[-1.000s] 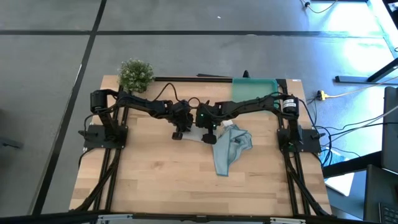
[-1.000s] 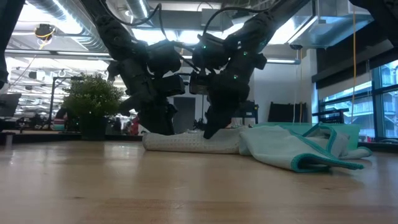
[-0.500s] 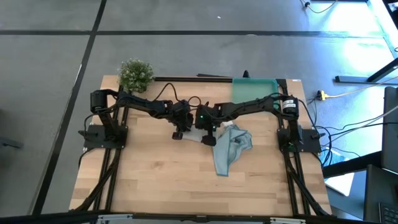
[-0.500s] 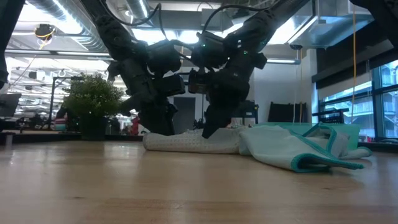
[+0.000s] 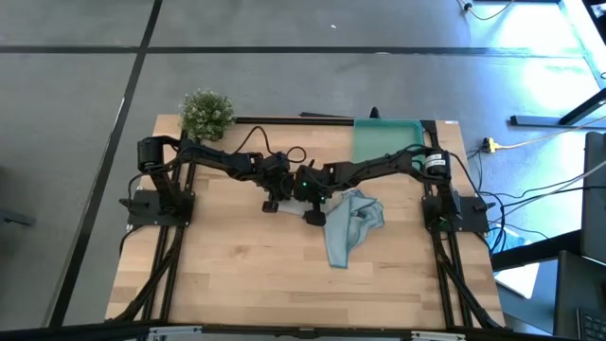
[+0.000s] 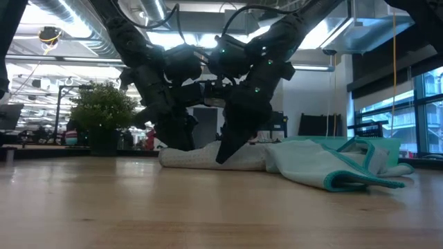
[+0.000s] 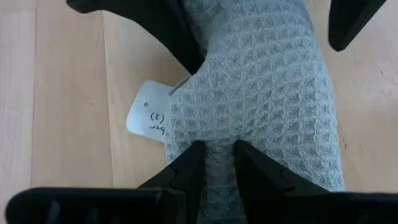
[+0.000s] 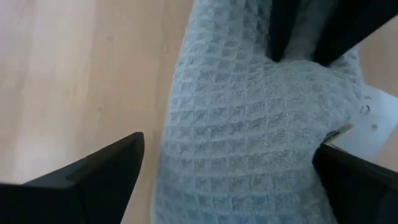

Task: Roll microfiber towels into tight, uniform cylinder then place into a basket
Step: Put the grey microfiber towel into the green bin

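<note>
I will next carry the finished roll into the teal basket, so my right gripper will grab the rolled grey towel around its middle point(image 8: 239, 180).
A pale grey-blue waffle towel point(image 5: 294, 205) lies rolled into a short cylinder on the wooden table, a white paper tag point(image 7: 148, 116) sticking out at one side. My left gripper point(image 5: 274, 199) is shut on the roll's left end. My right gripper point(image 5: 314, 213) is open at the roll's right end, its fingers standing on either side of the roll point(image 8: 242, 124); I cannot tell whether they touch it. A light blue towel point(image 5: 348, 224) lies crumpled to the right of the roll, resting on the table. The teal basket point(image 5: 388, 138) stands at the far right. My left gripper pinches a raised fold of the rolled towel point(image 7: 217, 144) between its two fingertips, at the roll's left end beside the tag. The fingers come from above, slanting down. The roll lies on the table along its length point(image 6: 208, 159).
A small potted plant point(image 5: 205, 112) stands at the table's far left corner. The crumpled light blue towel point(image 6: 332, 166) lies against the roll's right end. Bare wooden table point(image 5: 237, 275) stretches along the near side.
My right gripper has shifted a little toward the table's left and near edge along the roll and has tipped to a steeper slant. The rolled towel and my left gripper have stayed in place.
</note>
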Controlling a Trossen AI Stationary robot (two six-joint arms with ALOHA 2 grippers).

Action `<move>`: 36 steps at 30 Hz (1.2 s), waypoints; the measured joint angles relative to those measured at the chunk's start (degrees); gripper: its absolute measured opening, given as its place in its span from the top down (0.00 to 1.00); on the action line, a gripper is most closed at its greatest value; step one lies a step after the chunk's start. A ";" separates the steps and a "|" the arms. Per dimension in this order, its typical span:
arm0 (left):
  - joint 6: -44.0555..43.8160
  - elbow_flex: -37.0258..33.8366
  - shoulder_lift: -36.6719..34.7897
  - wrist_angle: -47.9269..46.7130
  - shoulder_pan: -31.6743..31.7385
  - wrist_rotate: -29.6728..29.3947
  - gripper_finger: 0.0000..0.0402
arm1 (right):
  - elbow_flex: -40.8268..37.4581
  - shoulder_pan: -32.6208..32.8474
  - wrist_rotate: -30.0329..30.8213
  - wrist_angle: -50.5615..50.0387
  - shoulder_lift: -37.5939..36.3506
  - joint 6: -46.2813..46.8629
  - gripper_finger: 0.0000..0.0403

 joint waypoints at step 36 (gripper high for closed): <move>0.24 0.00 0.00 1.21 0.04 0.11 0.78 | -0.20 1.65 8.01 -0.90 0.15 1.48 0.88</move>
